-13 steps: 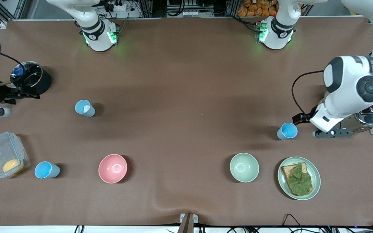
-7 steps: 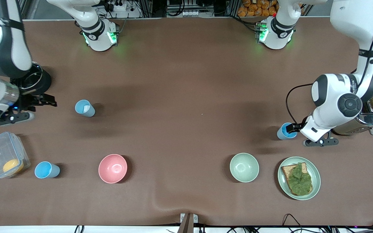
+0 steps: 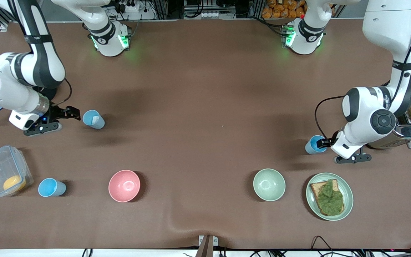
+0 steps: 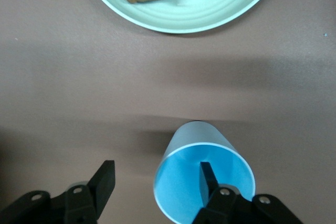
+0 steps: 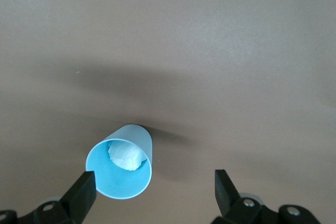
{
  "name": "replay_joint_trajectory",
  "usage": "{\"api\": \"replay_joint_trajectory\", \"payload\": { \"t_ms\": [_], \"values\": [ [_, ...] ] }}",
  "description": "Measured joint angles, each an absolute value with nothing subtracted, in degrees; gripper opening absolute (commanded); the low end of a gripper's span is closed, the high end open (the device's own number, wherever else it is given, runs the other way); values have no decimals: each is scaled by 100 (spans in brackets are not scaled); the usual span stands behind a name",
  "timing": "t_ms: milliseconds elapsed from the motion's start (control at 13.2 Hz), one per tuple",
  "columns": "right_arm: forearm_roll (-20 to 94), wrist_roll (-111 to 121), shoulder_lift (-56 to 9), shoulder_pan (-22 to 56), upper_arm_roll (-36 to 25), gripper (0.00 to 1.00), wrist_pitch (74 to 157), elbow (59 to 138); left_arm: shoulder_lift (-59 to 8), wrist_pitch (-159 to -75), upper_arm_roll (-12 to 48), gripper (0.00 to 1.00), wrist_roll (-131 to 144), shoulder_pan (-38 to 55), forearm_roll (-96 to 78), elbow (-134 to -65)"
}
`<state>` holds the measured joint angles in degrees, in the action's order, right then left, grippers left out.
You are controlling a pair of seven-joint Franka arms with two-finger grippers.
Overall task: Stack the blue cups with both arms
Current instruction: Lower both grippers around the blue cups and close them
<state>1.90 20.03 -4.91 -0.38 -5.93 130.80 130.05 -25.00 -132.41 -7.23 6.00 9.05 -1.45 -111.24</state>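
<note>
My right gripper should grip the pale blue cup by its open rim (image 3: 89, 117) next, to stack it with the brighter blue cup (image 3: 313, 145).
Three blue cups stand upright on the brown table. A pale blue cup (image 3: 93, 119) with a white crumpled wad inside stands toward the right arm's end. My right gripper (image 3: 72, 113) is open and low beside it; in the right wrist view the cup (image 5: 122, 169) lies between the fingers (image 5: 84, 188), close to one. A brighter blue cup (image 3: 313, 145) stands beside the toaster. My left gripper (image 3: 321, 143) is open, with one finger (image 4: 207, 174) inside that cup (image 4: 185, 187) and the other outside its wall. A third blue cup (image 3: 51, 187) stands nearer the camera.
A pink bowl (image 3: 124, 185) and a pale green bowl (image 3: 269, 184) stand nearer the camera. A green plate (image 3: 346, 208) holds toast with lettuce. A toaster (image 3: 410, 126) stands by the left arm. A clear container (image 3: 4, 171) holds something orange.
My right gripper has moved from the black pot to the pale blue cup. My left gripper has come down at the brighter blue cup and put one finger in it.
</note>
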Motion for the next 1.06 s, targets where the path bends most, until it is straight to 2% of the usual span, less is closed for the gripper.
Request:
{"api": "replay_joint_trajectory", "payload": {
  "t_ms": [76, 228, 304, 380, 532, 759, 987, 1063],
  "values": [
    [190, 2003, -491, -38, -594, 100, 13276, 13157, -2537, -13241, -723, 53, 601, 903, -202, -11125],
    [190, 2003, -493, -39, -595, 100, 13520, 13396, -2624, -13241, -721, 27, 601, 900, -398, -11127],
    [190, 2003, -497, -41, -597, 100, 13581, 13469, -2659, -13242, -719, 8, 601, 900, -457, -11127],
    [190, 2003, -510, -44, -601, 100, 13667, 13524, -2678, -13245, -716, 0, 601, 900, -509, -11127],
    [190, 2003, -570, -46, -603, 96, 13930, 13662, -2683, -13248, -710, 0, 601, 900, -621, -11124],
    [220, 2003, -784, -46, -603, 79, 14182, 13743, -2676, -13267, -710, 0, 601, 900, -645, -11095],
    [233, 2002, -926, -47, -603, 46, 14240, 13745, -2547, -13273, -710, 0, 601, 893, -658, -11037],
    [276, 2002, -949, -47, -602, 31, 14240, 13745, -2461, -13244, -709, 0, 601, 894, -659, -11019]
  ]
}}
